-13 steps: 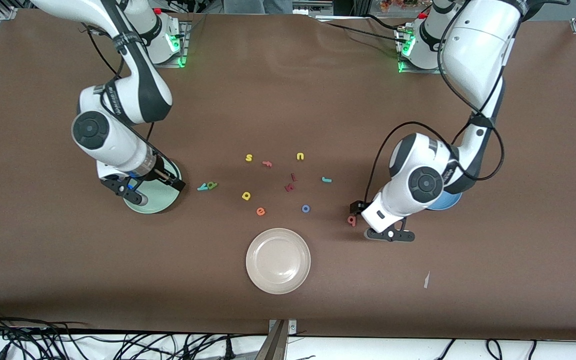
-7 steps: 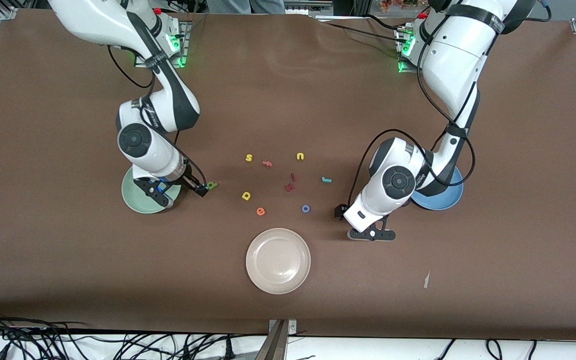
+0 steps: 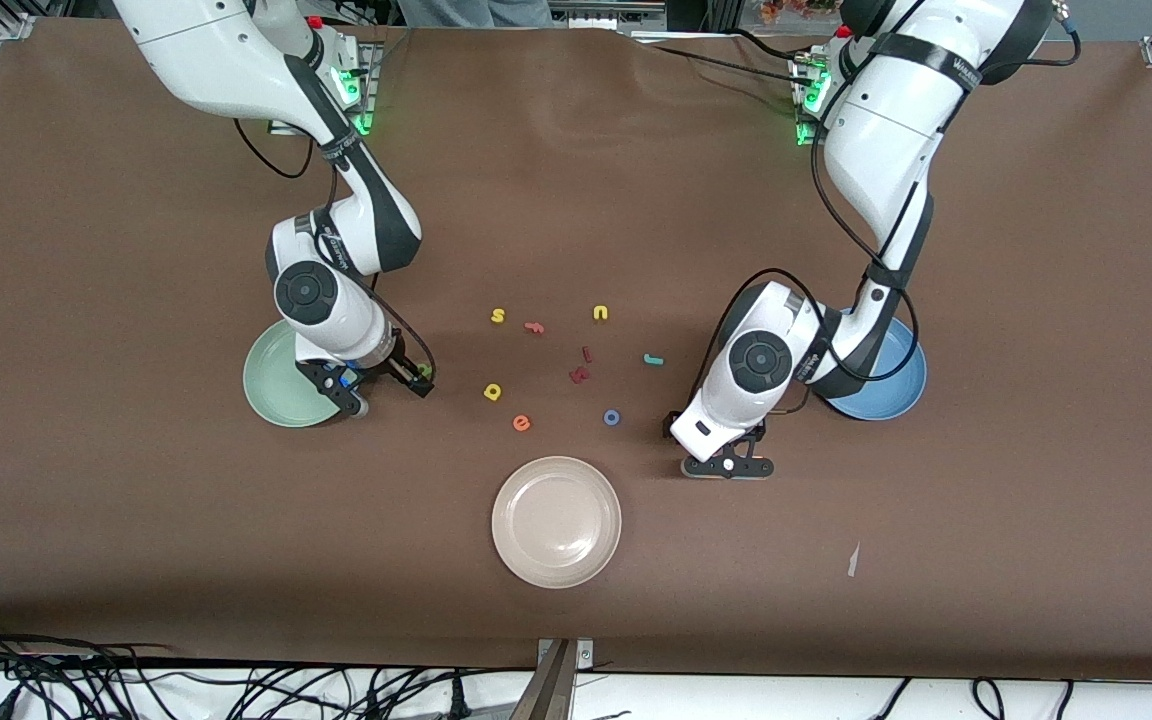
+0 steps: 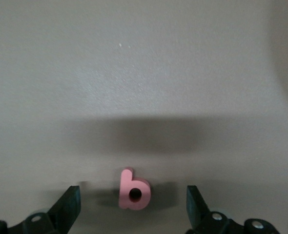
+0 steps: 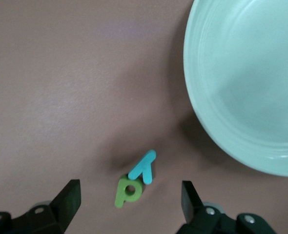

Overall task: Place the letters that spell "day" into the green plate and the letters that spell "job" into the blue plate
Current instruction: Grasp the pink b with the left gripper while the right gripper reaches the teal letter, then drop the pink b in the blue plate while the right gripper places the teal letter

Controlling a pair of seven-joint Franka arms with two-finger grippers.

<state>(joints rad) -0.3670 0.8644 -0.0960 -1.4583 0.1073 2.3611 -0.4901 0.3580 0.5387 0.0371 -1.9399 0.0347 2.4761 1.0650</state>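
My left gripper should close on the pink-red b (image 4: 126,195) now, because its fingers are on both sides of the b in the left wrist view.
My left gripper (image 4: 133,210) is open and low over the table, with the pink-red b (image 4: 133,190) lying flat between its fingertips, touched by neither. In the front view this gripper (image 3: 706,442) covers the b. My right gripper (image 5: 129,202) is open too, straddling the olive-green d (image 5: 129,191) and the teal y (image 5: 144,166), which touch each other beside the green plate (image 5: 246,87). The front view shows the green plate (image 3: 271,385), the blue plate (image 3: 896,385), the yellow a (image 3: 492,392), the blue o (image 3: 612,417) and the teal j (image 3: 652,359).
A beige plate (image 3: 556,520) sits nearer the front camera than the letters. A yellow s (image 3: 497,316), orange f (image 3: 534,327), yellow u (image 3: 600,313), dark red letters (image 3: 581,372) and orange e (image 3: 521,423) lie mid-table. The left arm's elbow hangs over the blue plate.
The right gripper left the green plate and came over the d and y. The left gripper shifted toward the table's middle, so it straddles the b.
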